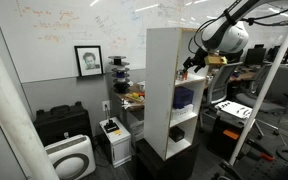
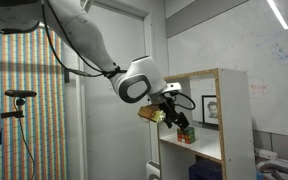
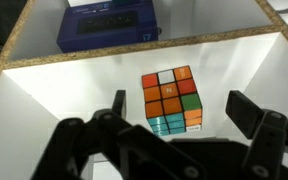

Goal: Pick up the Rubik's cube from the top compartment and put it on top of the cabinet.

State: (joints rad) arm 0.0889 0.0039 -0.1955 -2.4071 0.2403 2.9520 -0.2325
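Note:
My gripper should move about 5 cm outward and about 4 cm down toward the cube before closing on the cube; it lies in the fingers' gap but beyond them.
The Rubik's cube, with orange, white, green and teal faces, sits on the white floor of the top compartment of the cabinet. In the wrist view my gripper is open, one finger on each side of the cube, not touching it. In an exterior view the cube shows at the front edge of the top compartment, with my gripper just at it. In an exterior view my gripper is at the bay's open front.
A dark blue box lies on the shelf below, also seen in an exterior view. A black item sits in the lowest bay. The cabinet stands on a low black cabinet. Desks and equipment stand nearby.

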